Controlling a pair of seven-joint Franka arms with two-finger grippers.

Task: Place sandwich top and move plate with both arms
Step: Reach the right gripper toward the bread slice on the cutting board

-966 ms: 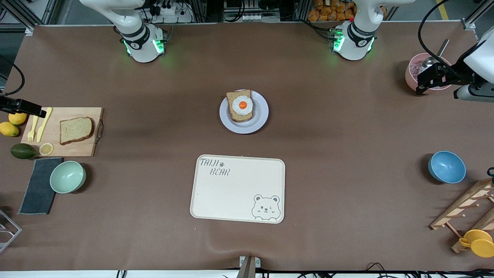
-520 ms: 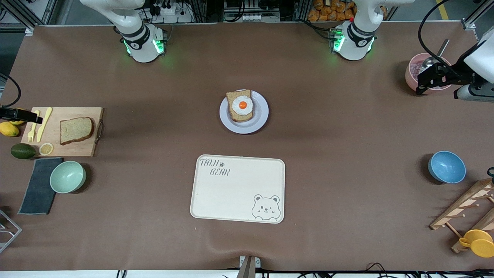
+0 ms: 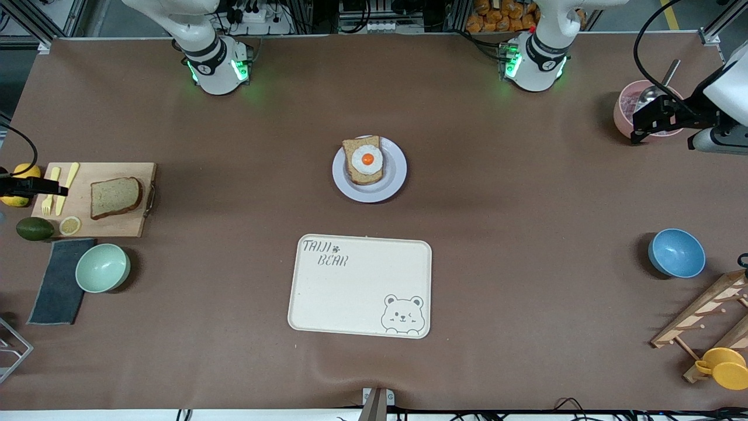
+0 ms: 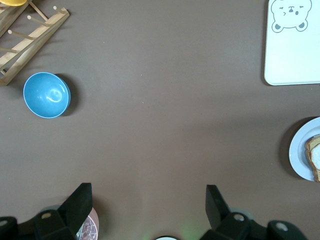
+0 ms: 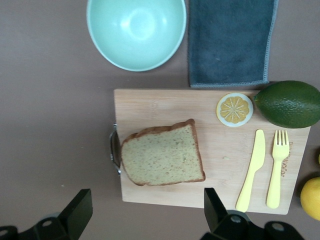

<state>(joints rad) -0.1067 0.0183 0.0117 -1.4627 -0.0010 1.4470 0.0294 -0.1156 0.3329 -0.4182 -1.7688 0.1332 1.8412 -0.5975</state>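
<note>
My right gripper pinches the sandwich top by its thin crust edge (image 3: 99, 183) next, since the sandwich top spreads wide across its broad side (image 3: 114, 196).
The sandwich top (image 3: 115, 197), a bare brown slice, lies flat on a wooden cutting board (image 3: 128, 225) at the right arm's end of the table. My right gripper (image 3: 35, 187) hangs open over the board's outer end, near the fork. In the right wrist view the sandwich top (image 5: 162, 160) lies just ahead of the empty right gripper (image 5: 146, 202). The plate (image 3: 396, 175) stands mid-table and carries a slice with a fried egg (image 3: 365, 161). My left gripper (image 3: 648, 120) waits open above a pink bowl (image 3: 624, 108), and the left wrist view has the plate (image 4: 299, 150) at its edge.
A cream bear-printed tray (image 3: 360, 286) lies nearer the front camera than the plate. A yellow fork (image 3: 49, 197), a knife (image 3: 65, 187) and a lemon slice (image 3: 70, 225) share the board. Around it lie an avocado (image 3: 34, 228), a mint bowl (image 3: 102, 267) and a grey cloth (image 3: 58, 280). A blue bowl (image 3: 676, 252) and a wooden rack (image 3: 701, 316) stand at the left arm's end.
My right gripper has come down and sideways to over the cutting board's outer end, near the fork. The left arm and everything on the table have stayed still.
</note>
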